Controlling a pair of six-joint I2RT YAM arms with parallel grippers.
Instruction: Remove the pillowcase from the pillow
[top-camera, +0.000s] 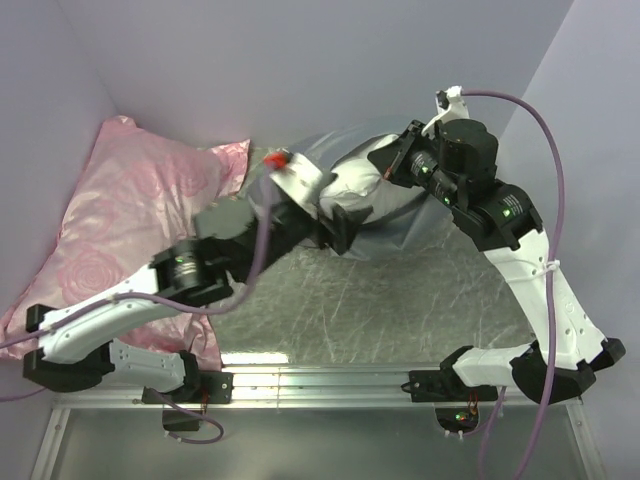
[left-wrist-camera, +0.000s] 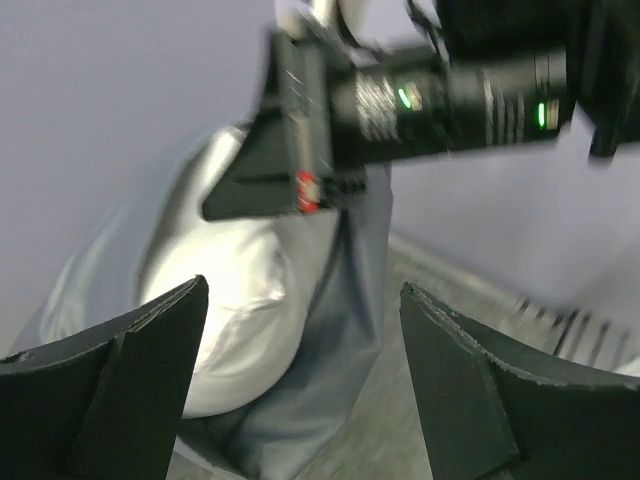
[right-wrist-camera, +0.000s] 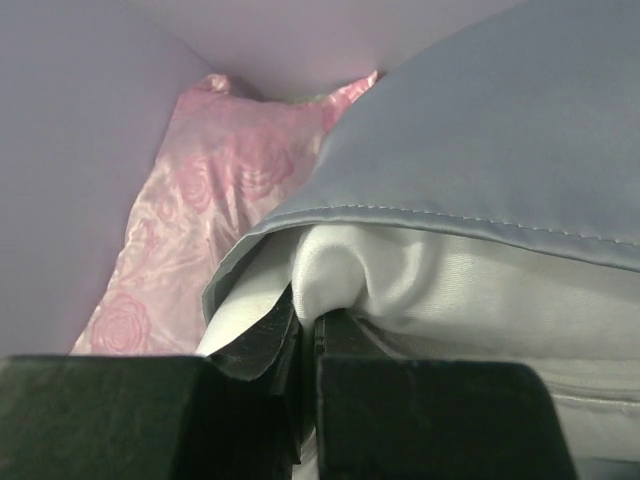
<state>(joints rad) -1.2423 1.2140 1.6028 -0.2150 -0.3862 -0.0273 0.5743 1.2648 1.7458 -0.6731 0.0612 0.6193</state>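
Note:
Next, my left gripper grabs the white pillow's bulging fold (top-camera: 354, 184) (left-wrist-camera: 244, 335) inside the grey pillowcase's opening, which leaves the pillowcase's hem free to remove.
The grey pillowcase (top-camera: 410, 225) lies bunched at the back middle of the table, its mouth open. The white pillow (top-camera: 352, 180) bulges out of it. My right gripper (top-camera: 388, 168) is shut on a fold of the white pillow (right-wrist-camera: 400, 270), just under the pillowcase's stitched hem (right-wrist-camera: 470, 220). My left gripper (top-camera: 336, 226) is wide open and empty, close in front of the pillowcase. In the left wrist view the gripper (left-wrist-camera: 302, 290) frames the pillow (left-wrist-camera: 235, 320) and the grey pillowcase (left-wrist-camera: 340, 340), touching neither.
A shiny pink rose-patterned pillow (top-camera: 140, 200) fills the left side against the wall and shows in the right wrist view (right-wrist-camera: 220, 190). Lilac walls close the back and both sides. The scratched metal table (top-camera: 400, 300) stretches towards the arm bases.

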